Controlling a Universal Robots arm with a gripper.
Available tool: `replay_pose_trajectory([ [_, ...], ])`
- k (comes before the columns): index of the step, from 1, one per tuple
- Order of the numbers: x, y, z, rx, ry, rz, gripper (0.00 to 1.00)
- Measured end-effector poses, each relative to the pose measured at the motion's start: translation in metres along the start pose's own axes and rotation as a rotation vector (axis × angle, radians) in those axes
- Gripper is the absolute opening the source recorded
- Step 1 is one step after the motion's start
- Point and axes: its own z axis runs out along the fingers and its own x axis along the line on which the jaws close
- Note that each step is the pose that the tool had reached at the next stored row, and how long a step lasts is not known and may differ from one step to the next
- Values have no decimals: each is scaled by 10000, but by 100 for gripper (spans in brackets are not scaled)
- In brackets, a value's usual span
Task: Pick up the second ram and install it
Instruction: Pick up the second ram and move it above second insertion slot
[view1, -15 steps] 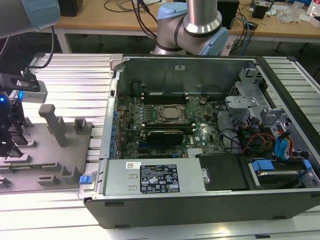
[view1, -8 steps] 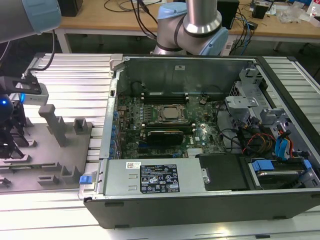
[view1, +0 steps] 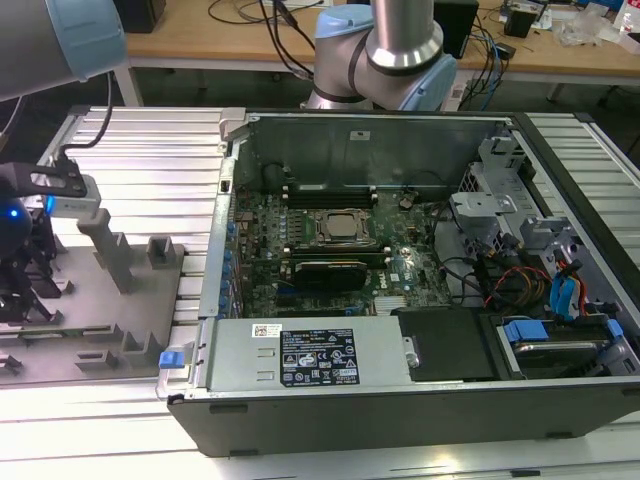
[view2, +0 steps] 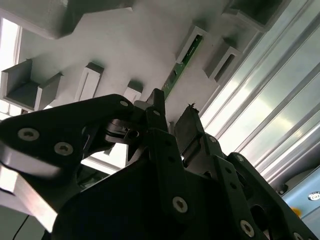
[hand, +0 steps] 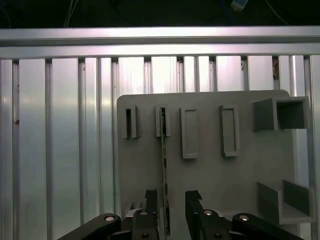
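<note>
I next need to grab the second ram by its exposed top edge (hand: 165, 205) to install it in the motherboard.
The second ram (hand: 163, 165) is a thin green stick standing on edge in a slot of the grey fixture plate (hand: 215, 180). In the second wrist view the ram (view2: 183, 61) runs away from the fingers along the plate. My gripper (hand: 171, 202) is open, with one black finger on each side of the stick and a gap still showing on one side. The same straddle shows in the second wrist view, gripper (view2: 173, 112). In the exterior view my gripper (view1: 22, 280) hangs over the fixture plate (view1: 100, 320) at the exterior view's far left.
An open computer case (view1: 400, 400) lies at the exterior view's middle and right, with the motherboard (view1: 400, 265), silver CPU socket (view1: 335, 228) and long black slots (view1: 330, 192). Grey posts (view1: 110, 250) rise from the fixture plate. Ribbed aluminium table (hand: 60, 150) surrounds it.
</note>
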Motion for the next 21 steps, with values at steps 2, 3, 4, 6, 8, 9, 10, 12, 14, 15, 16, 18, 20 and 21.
replay_pose_trajectory([
  [2, 24, -1, 15, 1, -2, 1, 36],
  [3, 42, -1, 23, 0, -1, 1, 36],
  [4, 68, -4, 58, 1, -2, 0, 36],
  [6, 71, -7, 145, 0, -2, -4, 36],
  [8, 72, -7, 188, 0, -10, -23, 36],
  [9, 72, -5, 218, -1, -33, -40, 36],
  [10, 72, -2, 245, -2, -51, -50, 36],
  [12, 73, 20, 288, -4, -205, -83, 36],
  [14, 76, 44, 367, -7, -231, -129, 36],
  [15, 77, 57, 409, -6, -232, -151, 36],
  [16, 78, 59, 426, -7, -231, -160, 36],
  [18, 81, 69, 483, -9, -228, -191, 36],
  [20, 84, 76, 515, -8, -229, -220, 36],
  [21, 85, 78, 527, -8, -230, -231, 36],
])
